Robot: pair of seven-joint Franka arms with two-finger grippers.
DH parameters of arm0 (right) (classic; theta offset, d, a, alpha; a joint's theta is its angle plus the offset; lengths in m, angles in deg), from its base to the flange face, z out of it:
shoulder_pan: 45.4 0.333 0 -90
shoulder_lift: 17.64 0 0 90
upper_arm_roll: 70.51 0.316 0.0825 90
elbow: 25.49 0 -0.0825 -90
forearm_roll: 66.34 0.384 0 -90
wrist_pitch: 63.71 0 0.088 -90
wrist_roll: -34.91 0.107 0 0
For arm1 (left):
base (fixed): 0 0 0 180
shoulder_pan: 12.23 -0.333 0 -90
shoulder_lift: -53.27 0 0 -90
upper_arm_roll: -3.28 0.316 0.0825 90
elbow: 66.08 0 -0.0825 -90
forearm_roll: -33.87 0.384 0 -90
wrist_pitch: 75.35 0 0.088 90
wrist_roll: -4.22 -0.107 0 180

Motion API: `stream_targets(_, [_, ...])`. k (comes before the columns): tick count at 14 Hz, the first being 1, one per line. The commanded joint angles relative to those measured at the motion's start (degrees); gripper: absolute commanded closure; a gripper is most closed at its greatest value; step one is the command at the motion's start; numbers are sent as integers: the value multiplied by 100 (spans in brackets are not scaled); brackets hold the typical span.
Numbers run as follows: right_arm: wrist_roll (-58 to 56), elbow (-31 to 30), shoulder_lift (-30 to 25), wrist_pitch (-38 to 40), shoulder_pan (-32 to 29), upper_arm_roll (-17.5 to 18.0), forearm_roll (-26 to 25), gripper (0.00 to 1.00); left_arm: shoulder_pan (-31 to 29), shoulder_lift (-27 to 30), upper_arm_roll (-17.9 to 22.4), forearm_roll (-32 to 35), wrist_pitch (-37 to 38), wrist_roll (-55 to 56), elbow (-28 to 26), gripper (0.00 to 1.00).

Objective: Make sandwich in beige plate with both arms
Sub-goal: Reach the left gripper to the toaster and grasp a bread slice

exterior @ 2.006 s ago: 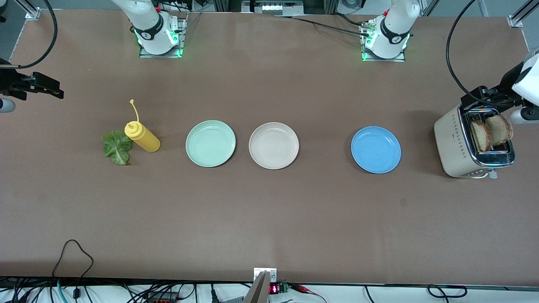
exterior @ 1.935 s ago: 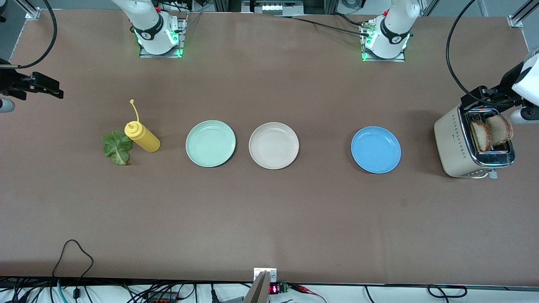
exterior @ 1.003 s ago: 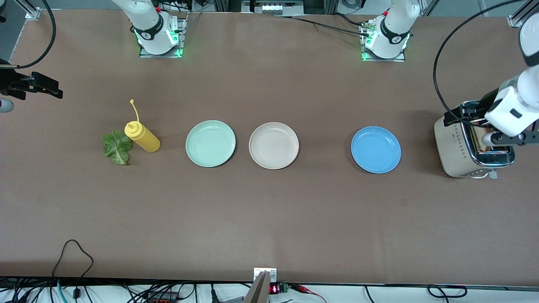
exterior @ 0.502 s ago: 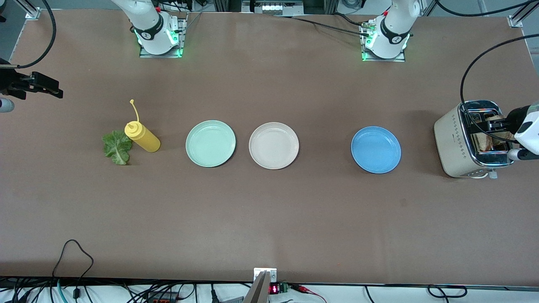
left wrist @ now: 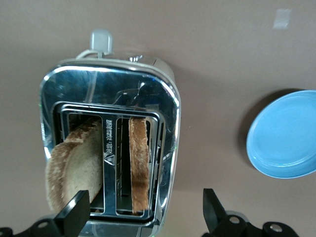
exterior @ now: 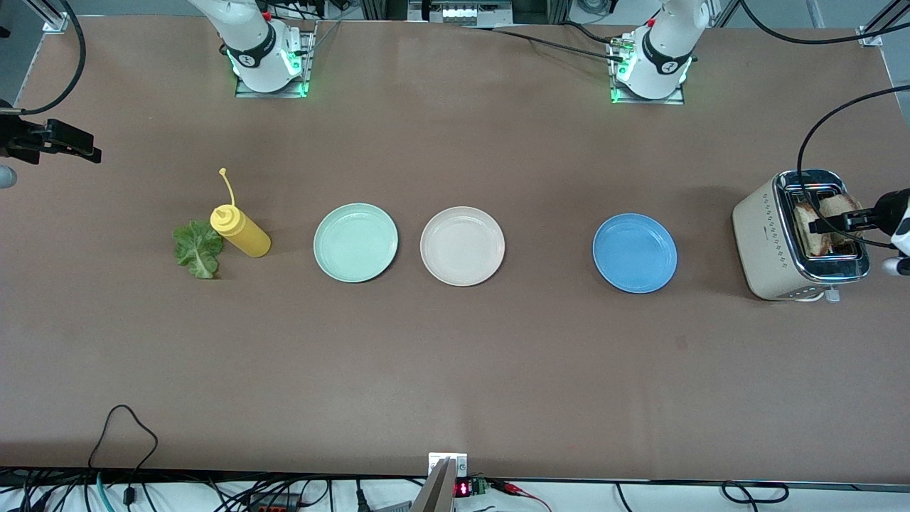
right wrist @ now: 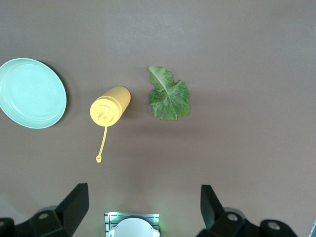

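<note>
My left gripper's fingers are still above the upright bread slice and toaster, so closing now would miss the slice. It lowers, then closes on the slice.
The beige plate sits bare at mid-table between a mint green plate and a blue one. Two bread slices stand in the slots of a beige toaster at the left arm's end of the table. In the left wrist view one slice leans and the other stands upright. My left gripper hovers open over the toaster, its jaws wide and holding nothing. The lettuce leaf lies flat toward the right arm's end. My right gripper waits open above that end of the table, high over the lettuce.
A yellow squeeze bottle stands upright beside the lettuce, its cap strap loose. The mint green plate is beside the beige plate, toward the right arm's end. The blue plate lies between the beige plate and the toaster. Cables run along the table's front edge.
My left arm has swung out toward the table's end, uncovering both bread slices, while its open gripper stays over the toaster. The right gripper has barely shifted.
</note>
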Motion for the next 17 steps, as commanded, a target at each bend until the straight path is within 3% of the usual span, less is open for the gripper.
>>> stream_targets(1, [-33, 7, -48, 73, -24, 60, 100, 0, -69, 63, -37, 236, -352, -103, -487, 0])
stream_targets(3, [-24, 7, -48, 73, -24, 69, 100, 0, -78, 63, -46, 236, -379, -103, -567, 4])
stream_targets(6, [-24, 7, -48, 116, -33, 69, 100, 0, -69, 81, -46, 236, -353, -94, -585, 48])
stream_targets(10, [-50, 7, -40, 117, -60, 51, 100, 0, -78, 90, -46, 236, -326, -383, -585, 82])
stream_targets(13, [-51, 7, -40, 64, -25, 69, 100, 0, -130, 89, -46, 236, -326, -955, -585, 98])
stream_targets(17, [-51, 7, -40, 90, -24, 69, 108, 0, -69, 404, -90, 245, -300, -965, -497, 100])
